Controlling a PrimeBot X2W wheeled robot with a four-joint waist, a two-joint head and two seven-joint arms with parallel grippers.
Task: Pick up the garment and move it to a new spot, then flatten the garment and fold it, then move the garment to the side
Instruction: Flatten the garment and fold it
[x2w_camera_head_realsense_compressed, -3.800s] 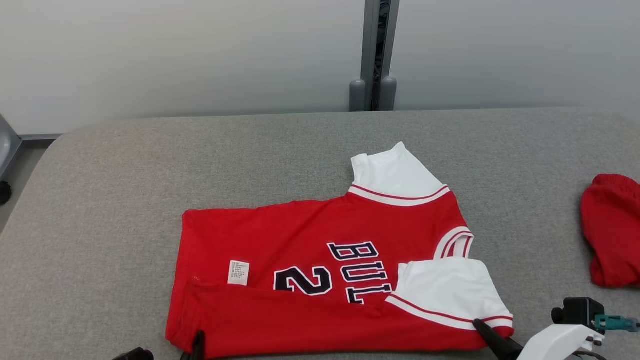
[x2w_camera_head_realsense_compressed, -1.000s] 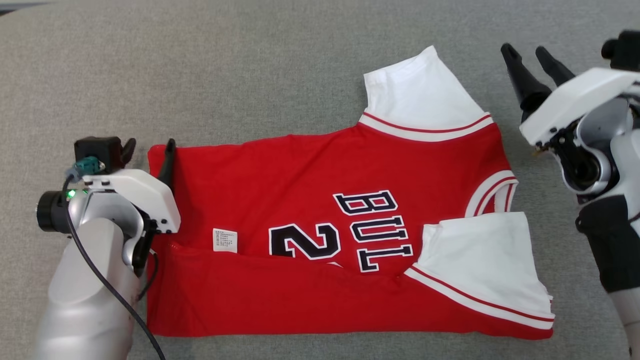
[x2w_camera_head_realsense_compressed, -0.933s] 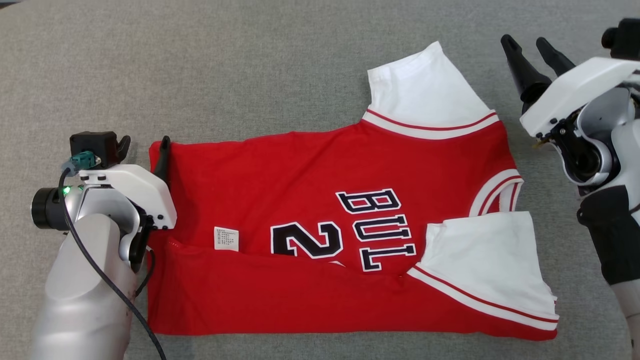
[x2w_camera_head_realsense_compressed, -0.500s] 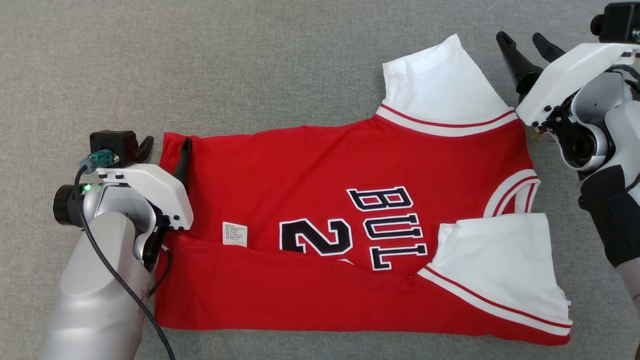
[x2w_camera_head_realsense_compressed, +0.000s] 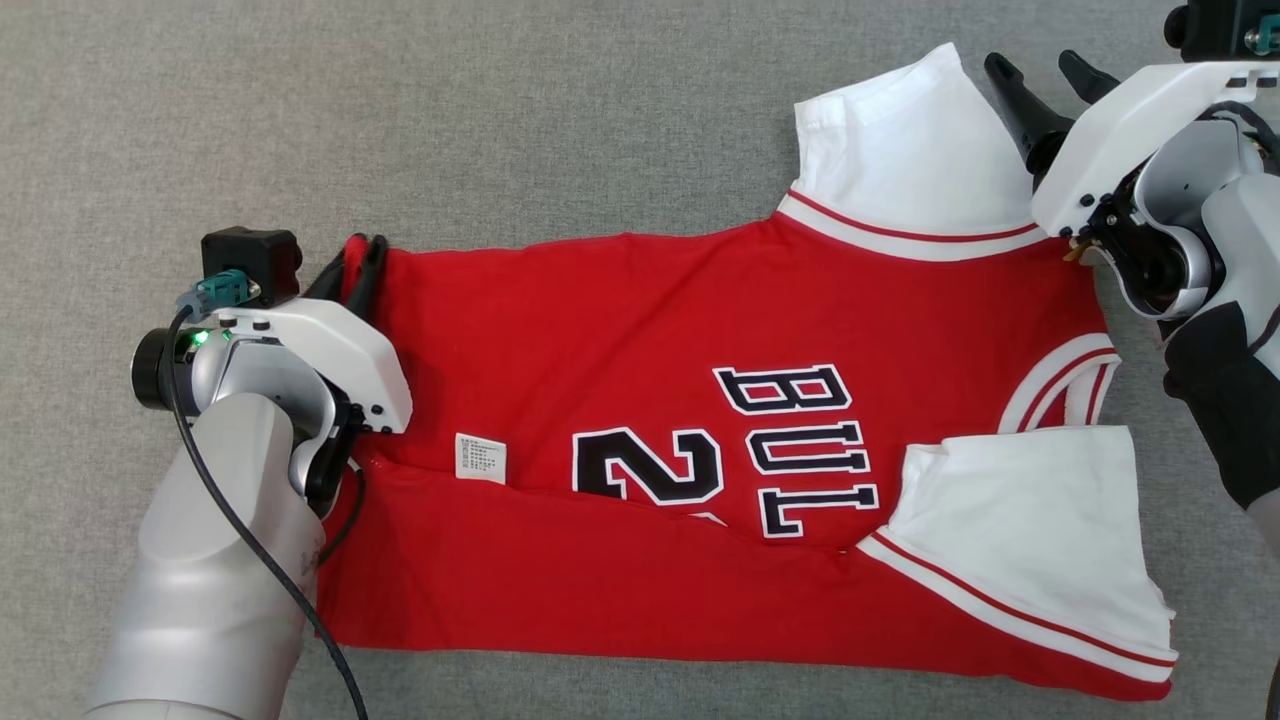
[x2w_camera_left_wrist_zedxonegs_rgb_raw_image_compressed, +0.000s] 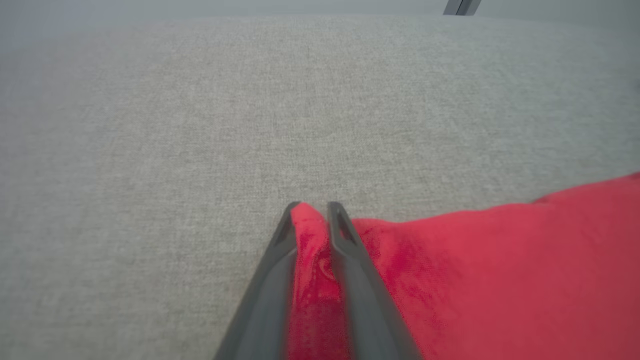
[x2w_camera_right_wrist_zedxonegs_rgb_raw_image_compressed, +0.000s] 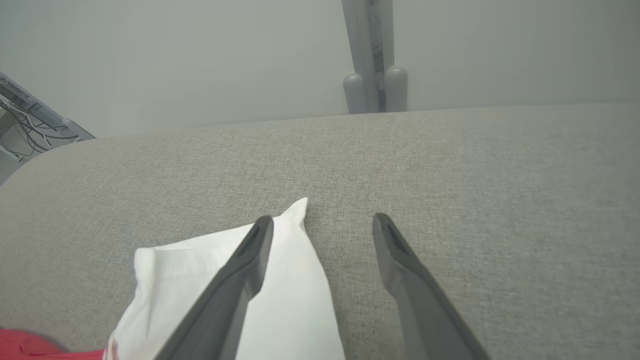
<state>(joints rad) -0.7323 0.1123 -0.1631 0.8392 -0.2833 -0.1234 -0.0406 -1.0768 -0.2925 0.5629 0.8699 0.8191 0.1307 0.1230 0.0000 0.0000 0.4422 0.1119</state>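
Note:
The right gripper grabs the jersey by its outstretched white sleeve (x2w_camera_head_realsense_compressed: 906, 156) next, to fold it lengthwise over the jersey's dark lettering (x2w_camera_head_realsense_compressed: 798, 450).
The garment (x2w_camera_head_realsense_compressed: 640, 330) is a red jersey with white sleeves and dark lettering, lying flat with its near long edge folded over. My left gripper (x2w_camera_head_realsense_compressed: 358, 250) is shut on the far left corner of its hem; in the left wrist view the red cloth (x2w_camera_left_wrist_zedxonegs_rgb_raw_image_compressed: 310, 235) is pinched between the two dark fingers (x2w_camera_left_wrist_zedxonegs_rgb_raw_image_compressed: 272, 265). My right gripper (x2w_camera_head_realsense_compressed: 1040, 68) stands open at the far white sleeve (x2w_camera_head_realsense_compressed: 900, 150). In the right wrist view one finger (x2w_camera_right_wrist_zedxonegs_rgb_raw_image_compressed: 240, 270) lies over the sleeve's edge (x2w_camera_right_wrist_zedxonegs_rgb_raw_image_compressed: 300, 280) and the other over bare table.
The grey fabric-covered table (x2w_camera_head_realsense_compressed: 500, 120) stretches all around the jersey. A grey post (x2w_camera_right_wrist_zedxonegs_rgb_raw_image_compressed: 372, 55) and pale wall stand beyond the table's far edge. My left forearm (x2w_camera_head_realsense_compressed: 215, 560) lies beside the jersey's left edge.
My left gripper has closed on the hem corner, where it stood open astride it before. The right gripper has come nearer the far sleeve. The camera has tilted down and shifted.

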